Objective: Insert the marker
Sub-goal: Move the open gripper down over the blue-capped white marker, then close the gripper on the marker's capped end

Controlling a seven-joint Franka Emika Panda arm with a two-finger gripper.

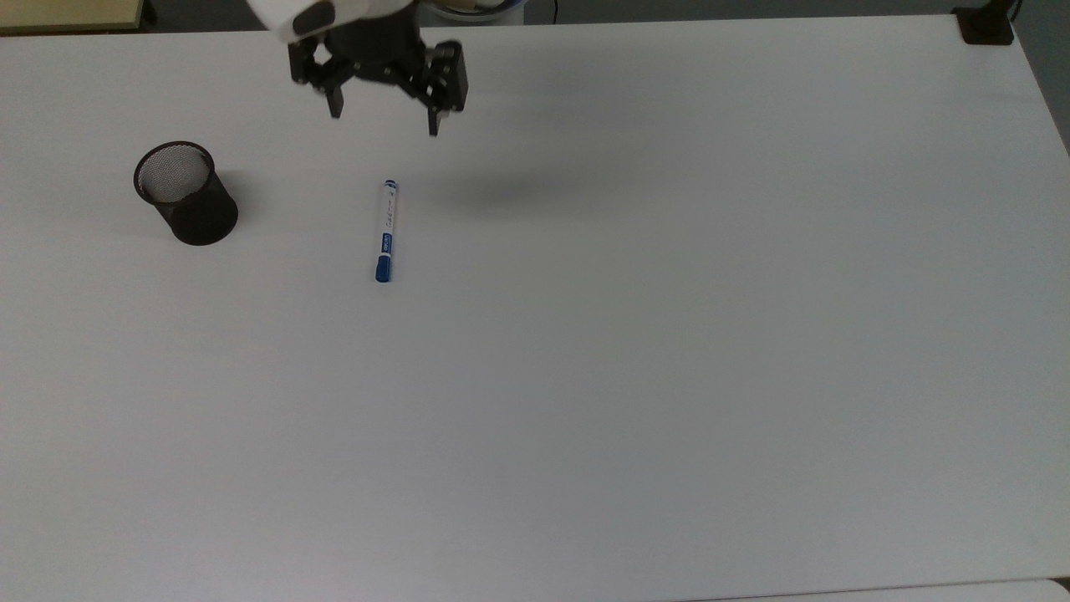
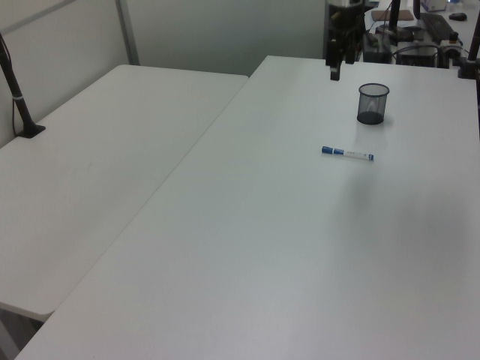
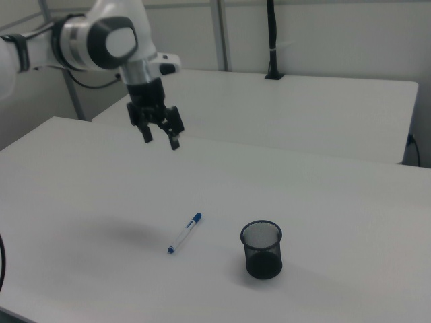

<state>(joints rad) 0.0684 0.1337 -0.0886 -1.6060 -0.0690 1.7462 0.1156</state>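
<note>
My gripper will next pick up the marker by its blue end with the cap [image 2: 328,151], to put the marker into the black mesh cup [image 2: 372,103].
The marker [image 1: 385,231] lies flat on the white table [image 1: 635,334], white barrel with a blue cap toward the top view's bottom; it also shows as the marker [image 2: 347,153] and the marker [image 3: 184,233]. A black mesh cup [image 1: 185,193] stands upright and empty to the top view's left of it, seen too as the cup [image 2: 372,103] and the cup [image 3: 261,249]. My gripper [image 1: 384,124] hangs open and empty in the air above the table, beyond the marker's far end; it appears as the gripper [image 3: 160,138] and the gripper [image 2: 334,71].
A second white table [image 2: 90,172] adjoins on the left view's left. A black clamp post [image 2: 13,82] stands at its edge. Another black clamp [image 1: 985,25] sits at the top view's upper right corner. Cluttered equipment [image 2: 420,37] lies beyond the cup.
</note>
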